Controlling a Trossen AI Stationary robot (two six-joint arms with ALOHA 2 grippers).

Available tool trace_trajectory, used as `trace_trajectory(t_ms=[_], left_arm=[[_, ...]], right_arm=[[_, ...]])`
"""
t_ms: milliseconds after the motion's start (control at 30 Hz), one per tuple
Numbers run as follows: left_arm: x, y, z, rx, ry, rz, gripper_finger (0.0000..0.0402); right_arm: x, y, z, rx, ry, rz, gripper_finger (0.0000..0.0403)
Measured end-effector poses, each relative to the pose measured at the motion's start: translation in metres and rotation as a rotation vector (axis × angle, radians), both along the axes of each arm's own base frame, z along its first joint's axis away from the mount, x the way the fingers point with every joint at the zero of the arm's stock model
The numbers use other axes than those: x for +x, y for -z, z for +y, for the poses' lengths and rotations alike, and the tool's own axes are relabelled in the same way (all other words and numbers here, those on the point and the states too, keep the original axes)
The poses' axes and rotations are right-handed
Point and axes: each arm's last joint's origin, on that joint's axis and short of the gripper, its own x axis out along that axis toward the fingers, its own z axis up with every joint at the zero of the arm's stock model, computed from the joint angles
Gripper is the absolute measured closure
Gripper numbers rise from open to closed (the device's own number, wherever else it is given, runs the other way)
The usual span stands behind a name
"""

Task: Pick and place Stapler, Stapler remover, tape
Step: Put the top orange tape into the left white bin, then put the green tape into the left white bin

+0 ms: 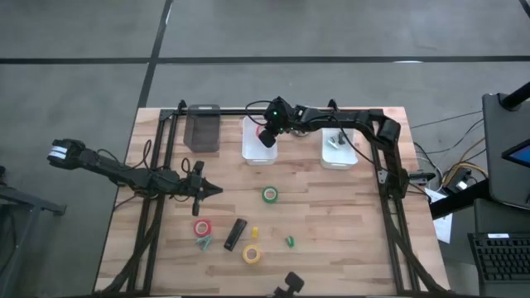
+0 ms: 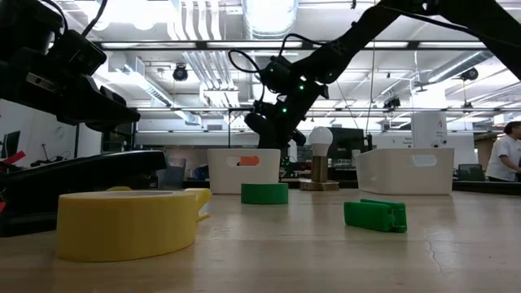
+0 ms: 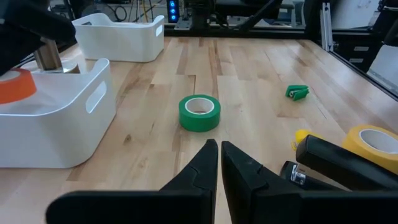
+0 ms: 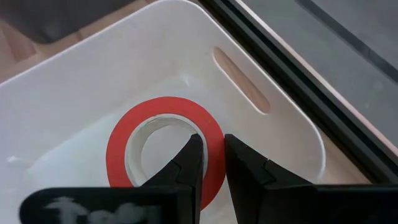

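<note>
The orange-red roll is down inside the white bin's sides and would lie in the white bin (image 4: 74,149), so my right gripper should open.
My right gripper (image 1: 267,137) reaches down into the middle white bin (image 1: 248,151) at the table's far side, shut on the orange-red tape roll (image 4: 165,109). My left gripper (image 1: 217,190) hovers shut at the table's left middle, pointing at the green tape roll (image 1: 270,194), which lies flat. The red roll (image 1: 202,228), the black stapler (image 1: 235,233) and the yellow roll (image 1: 251,254) lie flat near the near edge. In the left wrist view, the green roll (image 3: 199,112) is ahead of the shut fingers (image 3: 219,149), apart from them. My right gripper holds the orange-red roll by its ring wall (image 4: 214,127), one finger in the open centre and the other outside. The fingers come from above, pointing down into the bin. The roll is inside the bin walls; I cannot tell whether it rests on the bin floor.
A dark bin (image 1: 202,128) stands left of the middle bin and a second white bin (image 1: 338,156), holding small items, to its right. Small green pieces (image 1: 290,241) (image 1: 204,243) and a yellow piece (image 1: 255,232) lie near the stapler. Frame rails run along both table sides.
</note>
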Motion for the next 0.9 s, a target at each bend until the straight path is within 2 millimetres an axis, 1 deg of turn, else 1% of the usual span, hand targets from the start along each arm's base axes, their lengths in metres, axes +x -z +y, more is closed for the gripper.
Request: trace_trajectory(t_ms=[100, 200, 533, 700, 900], left_arm=[[0.000, 0.000, 0.000, 0.000, 0.000, 0.000, 0.0378], [0.000, 0.000, 0.000, 0.000, 0.000, -0.001, 0.0378], [0.000, 0.000, 0.000, 0.000, 0.000, -0.001, 0.0378], [0.000, 0.000, 0.000, 0.000, 0.000, -0.001, 0.0378], [0.000, 0.000, 0.000, 0.000, 0.000, -0.001, 0.0378]], right_arm=[[0.000, 0.004, -0.001, 0.004, 0.001, 0.009, 0.0350], [0.001, 0.007, -0.001, 0.004, -0.002, 0.014, 0.0339], [0.001, 0.008, -0.001, 0.004, 0.003, 0.017, 0.0263], [0.004, 0.004, -0.001, -0.003, -0.003, 0.006, 0.0237], [0.008, -0.007, 0.006, -0.002, -0.033, -0.021, 0.0223]])
